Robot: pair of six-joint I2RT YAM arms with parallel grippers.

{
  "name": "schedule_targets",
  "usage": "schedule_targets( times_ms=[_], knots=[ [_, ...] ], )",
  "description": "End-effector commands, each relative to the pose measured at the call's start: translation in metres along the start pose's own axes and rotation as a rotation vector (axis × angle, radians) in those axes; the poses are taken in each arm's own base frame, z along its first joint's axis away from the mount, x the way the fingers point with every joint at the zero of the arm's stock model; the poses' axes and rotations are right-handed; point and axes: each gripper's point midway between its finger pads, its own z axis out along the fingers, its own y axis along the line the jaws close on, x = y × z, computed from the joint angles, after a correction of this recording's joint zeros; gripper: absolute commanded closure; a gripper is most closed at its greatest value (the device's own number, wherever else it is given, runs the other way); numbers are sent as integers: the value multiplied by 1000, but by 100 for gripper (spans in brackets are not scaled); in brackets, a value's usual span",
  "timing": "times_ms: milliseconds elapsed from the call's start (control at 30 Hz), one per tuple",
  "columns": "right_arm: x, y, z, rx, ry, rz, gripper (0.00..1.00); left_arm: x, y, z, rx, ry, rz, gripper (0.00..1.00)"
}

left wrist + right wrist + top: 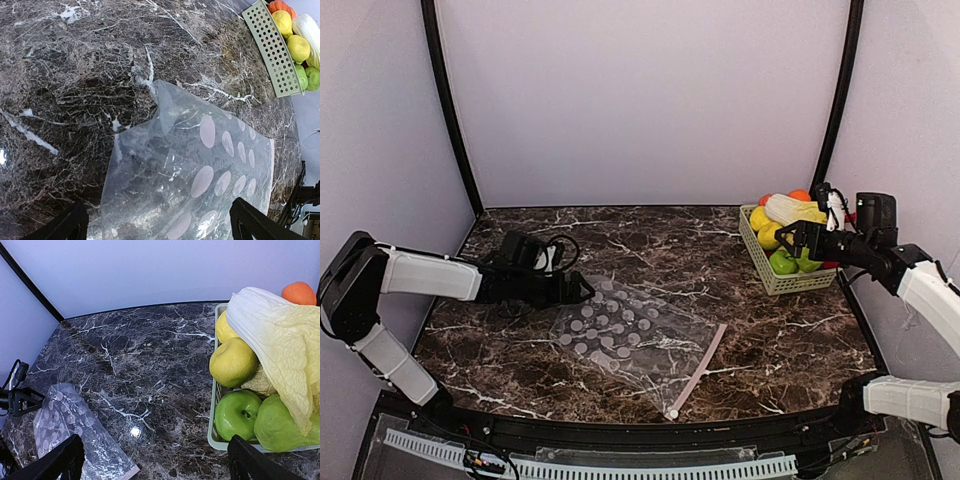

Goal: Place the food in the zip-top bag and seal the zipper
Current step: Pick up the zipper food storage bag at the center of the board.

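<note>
I need to grab the zip-top bag's raised edge (126,162) opposite the zipper with my left gripper next. A side then stays free for my right gripper.
The zip-top bag (630,335) lies flat on the marble table, clear with grey-white dots. Its pink zipper (700,365) runs along the right edge, slider at the near end. My left gripper (582,289) is open at the bag's far-left corner. In the left wrist view the open gripper (160,230) straddles the bag's raised edge (190,170). The food sits in the green basket: cabbage (280,340), lemon (233,361), green apple (237,412), pear (280,425), tomato (299,292). My right gripper (788,238) is open and empty above the basket's left rim, as the right wrist view (155,465) shows.
The pale green mesh basket (760,250) stands at the table's far right edge; it also shows in the left wrist view (270,50) and the right wrist view (215,440). Black frame posts and pale walls enclose the back and sides.
</note>
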Motion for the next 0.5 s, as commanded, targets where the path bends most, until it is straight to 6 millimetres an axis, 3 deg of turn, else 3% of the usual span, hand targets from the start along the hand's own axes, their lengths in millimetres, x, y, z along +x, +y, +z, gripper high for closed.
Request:
schedule_targets(
  times_ms=[0, 467],
  knots=[
    [-12, 10, -6, -27, -36, -31, 1, -2, 6, 1, -62, 2, 29, 5],
    [-10, 12, -7, -31, -25, -35, 1, 3, 10, 11, -61, 12, -13, 31]
  ],
)
